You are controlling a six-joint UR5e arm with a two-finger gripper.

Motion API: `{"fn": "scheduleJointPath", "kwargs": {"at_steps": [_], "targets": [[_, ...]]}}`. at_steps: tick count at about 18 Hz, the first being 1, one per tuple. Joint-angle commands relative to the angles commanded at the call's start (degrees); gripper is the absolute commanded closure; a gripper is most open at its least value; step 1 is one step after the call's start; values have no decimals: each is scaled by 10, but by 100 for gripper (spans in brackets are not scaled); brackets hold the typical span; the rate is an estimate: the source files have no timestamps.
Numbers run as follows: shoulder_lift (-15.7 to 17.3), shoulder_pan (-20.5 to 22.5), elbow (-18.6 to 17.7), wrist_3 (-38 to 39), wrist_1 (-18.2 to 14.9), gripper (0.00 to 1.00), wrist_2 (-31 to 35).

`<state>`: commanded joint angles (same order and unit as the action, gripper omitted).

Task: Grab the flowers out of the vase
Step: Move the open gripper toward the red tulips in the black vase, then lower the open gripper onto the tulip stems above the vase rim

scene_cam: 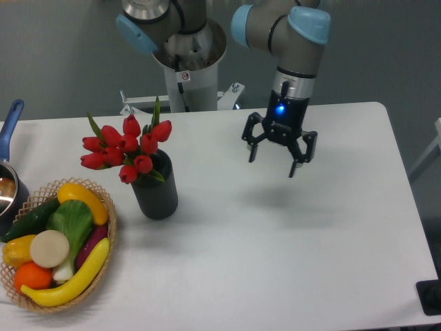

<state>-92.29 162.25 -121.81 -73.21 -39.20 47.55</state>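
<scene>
I need to lift the flowers (126, 147) out of the dark vase (156, 192), so my gripper should grab them by their stems just above the vase rim next.
The flowers (126, 147) are a bunch of red tulip buds with green leaves, standing in the vase (156, 189), a dark ribbed cylinder on the left half of the white table (289, 248). My gripper (273, 160) hangs above the table to the right of the vase, well apart from it. Its fingers are spread open and it holds nothing.
A wicker basket (55, 252) with toy fruit and vegetables sits at the front left corner, close to the vase. A blue-handled pot (8, 176) is at the left edge. The arm's base column (189, 69) stands behind the table.
</scene>
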Motion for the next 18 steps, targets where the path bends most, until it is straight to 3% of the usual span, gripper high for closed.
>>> {"fn": "scheduleJointPath", "kwargs": {"at_steps": [2, 6, 14, 18], "targets": [[7, 1, -13, -2, 1, 0, -31], [32, 4, -55, -3, 0, 0, -159], [117, -11, -144, -16, -1, 0, -213], [99, -51, -140, -19, -1, 0, -217]]}}
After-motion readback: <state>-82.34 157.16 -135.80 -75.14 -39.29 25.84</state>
